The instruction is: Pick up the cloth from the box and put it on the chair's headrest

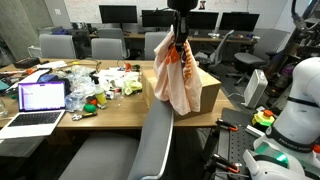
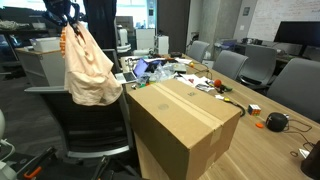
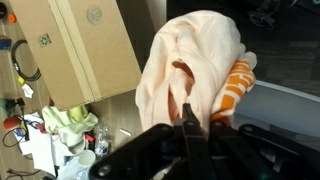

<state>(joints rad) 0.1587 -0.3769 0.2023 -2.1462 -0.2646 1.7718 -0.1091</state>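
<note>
The peach cloth hangs above the chair's back, its lower end beside the box [image 2: 180, 125], so it is now time for my gripper to release the cloth.
My gripper [image 1: 180, 38] is shut on a peach cloth with orange and white stripes [image 1: 172, 75] and holds it hanging in the air. The cloth also shows in an exterior view [image 2: 86, 65] and in the wrist view [image 3: 195, 65], where the shut fingers [image 3: 190, 122] pinch its top. The cardboard box [image 2: 180, 125] stands on the table, also seen in an exterior view [image 1: 205, 92]. The cloth hangs above the grey chair's headrest [image 1: 152, 135], at the box's side. In an exterior view the chair's back [image 2: 85, 125] is below the cloth.
The wooden table [image 1: 110, 112] carries a laptop [image 1: 40, 100] and a clutter of small items [image 1: 95, 85]. Office chairs [image 1: 105, 48] and monitors [image 1: 118, 14] stand behind. A white robot base [image 1: 295, 105] is at one side.
</note>
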